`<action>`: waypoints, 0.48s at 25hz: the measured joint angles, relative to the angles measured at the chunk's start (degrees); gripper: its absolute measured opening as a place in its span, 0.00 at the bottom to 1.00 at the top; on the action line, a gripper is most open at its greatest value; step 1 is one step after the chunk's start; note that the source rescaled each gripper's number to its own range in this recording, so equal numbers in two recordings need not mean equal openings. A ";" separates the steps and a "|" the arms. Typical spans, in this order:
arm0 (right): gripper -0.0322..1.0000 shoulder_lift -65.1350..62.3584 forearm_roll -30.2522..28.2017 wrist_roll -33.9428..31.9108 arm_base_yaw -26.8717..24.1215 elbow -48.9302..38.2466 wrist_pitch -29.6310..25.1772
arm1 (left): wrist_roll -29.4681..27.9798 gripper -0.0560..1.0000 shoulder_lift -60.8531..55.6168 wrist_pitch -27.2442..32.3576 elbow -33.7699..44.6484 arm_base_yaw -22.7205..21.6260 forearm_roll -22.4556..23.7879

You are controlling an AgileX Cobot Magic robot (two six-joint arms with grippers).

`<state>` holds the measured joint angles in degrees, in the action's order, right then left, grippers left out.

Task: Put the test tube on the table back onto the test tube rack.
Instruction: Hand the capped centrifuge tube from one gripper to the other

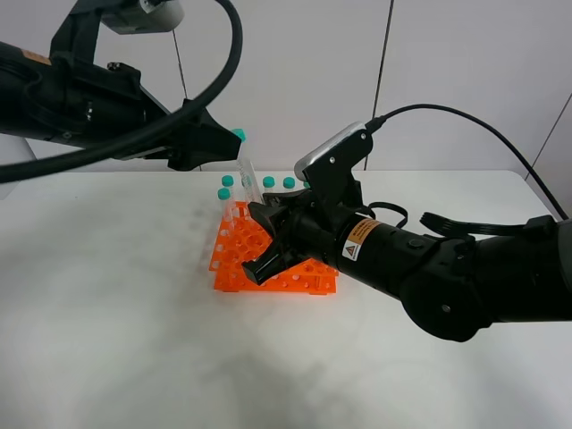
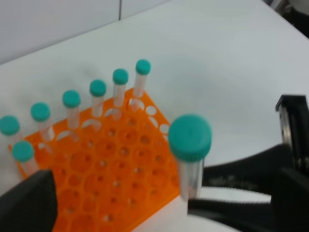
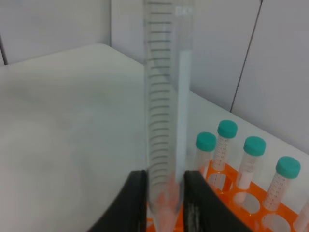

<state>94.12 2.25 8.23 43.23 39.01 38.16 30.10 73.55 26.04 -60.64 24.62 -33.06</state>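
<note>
Next, my left gripper grips the test tube by its cap end (image 1: pixel 240 137), which leaves the test tube's lower end free for the orange rack (image 1: pixel 234 261).
My right gripper (image 1: pixel 260 228) is shut on the lower end of the test tube (image 1: pixel 248 183), a clear tube with a teal cap, and holds it upright over the orange test tube rack (image 1: pixel 234 261). In the right wrist view the tube (image 3: pixel 166 111) stands between both fingers (image 3: pixel 137 203), with its tapered tip just above the rack (image 3: pixel 251 208). My left gripper (image 1: pixel 213 143) hangs open and empty up and to the left, close to the tube's cap. In the left wrist view one of its fingers (image 2: pixel 29 205) shows beside the rack (image 2: pixel 111 179) and the held tube (image 2: pixel 189 145).
Several other capped tubes (image 1: pixel 268 182) stand in the rack's back rows, and they also show in the left wrist view (image 2: pixel 97 89) and in the right wrist view (image 3: pixel 253 147). The rack sits mid-table on the white table (image 1: pixel 107 295). The right arm's body lies across the table's right side.
</note>
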 joint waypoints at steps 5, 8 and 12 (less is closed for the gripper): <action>0.03 0.00 0.00 0.00 0.00 0.00 0.00 | 4.65 1.00 2.92 0.00 -2.85 0.00 -6.59; 0.03 0.00 0.00 0.00 0.00 0.00 0.00 | 6.99 1.00 4.12 0.05 -3.43 0.00 -8.56; 0.03 0.00 -0.02 0.00 0.00 0.00 0.00 | 7.56 1.00 5.63 0.10 -3.47 0.00 -8.93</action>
<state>94.12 2.23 8.23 43.23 39.01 38.16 37.66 79.18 26.14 -64.11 24.62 -41.99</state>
